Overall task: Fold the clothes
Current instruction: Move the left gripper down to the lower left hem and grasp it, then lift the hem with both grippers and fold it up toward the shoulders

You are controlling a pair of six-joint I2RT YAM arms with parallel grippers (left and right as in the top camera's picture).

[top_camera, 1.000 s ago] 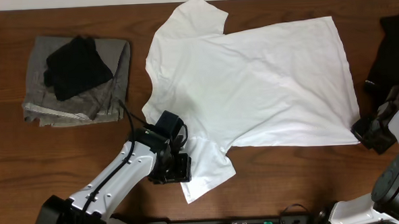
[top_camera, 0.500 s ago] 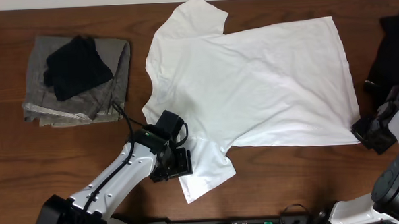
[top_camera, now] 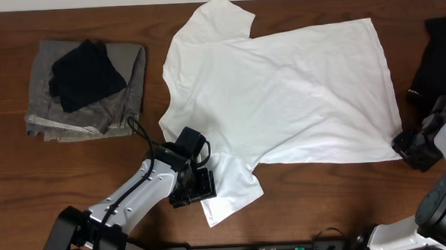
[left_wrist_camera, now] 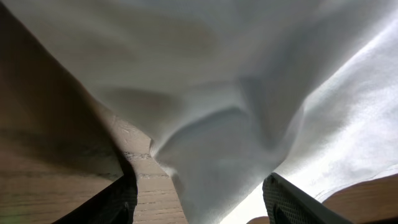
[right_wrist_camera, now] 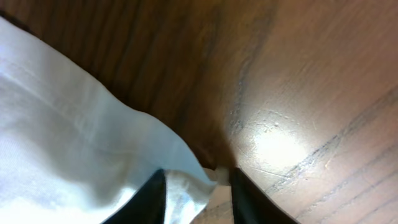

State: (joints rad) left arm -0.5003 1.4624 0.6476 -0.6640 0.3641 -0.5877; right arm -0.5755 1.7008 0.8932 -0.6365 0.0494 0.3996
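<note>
Next, my left gripper grabs the white T-shirt's near sleeve, opposite the T-shirt's hem corner, to fold the T-shirt's near side over evenly.
The clothes are one white T-shirt (top_camera: 282,92), spread flat across the wooden table (top_camera: 82,176) with its collar end to the left. My left gripper (top_camera: 195,188) sits at the near sleeve (top_camera: 233,188). In the left wrist view this gripper (left_wrist_camera: 199,208) stands open, and a loose fold of the sleeve (left_wrist_camera: 224,143) droops between its fingers (left_wrist_camera: 292,202). My right gripper (top_camera: 409,148) is at the shirt's near right hem corner. Seen from the right wrist, its jaws (right_wrist_camera: 198,199) are parted a little, and the hem corner (right_wrist_camera: 186,180) lies slack between them.
A folded grey garment (top_camera: 119,88) with a black piece (top_camera: 85,71) on top lies at the far left. Another black garment (top_camera: 439,55) sits at the right edge. Bare wood lies along the near edge between the arms.
The left arm has shifted slightly at the sleeve, downward by a small amount. The shirt and the right arm look the same.
</note>
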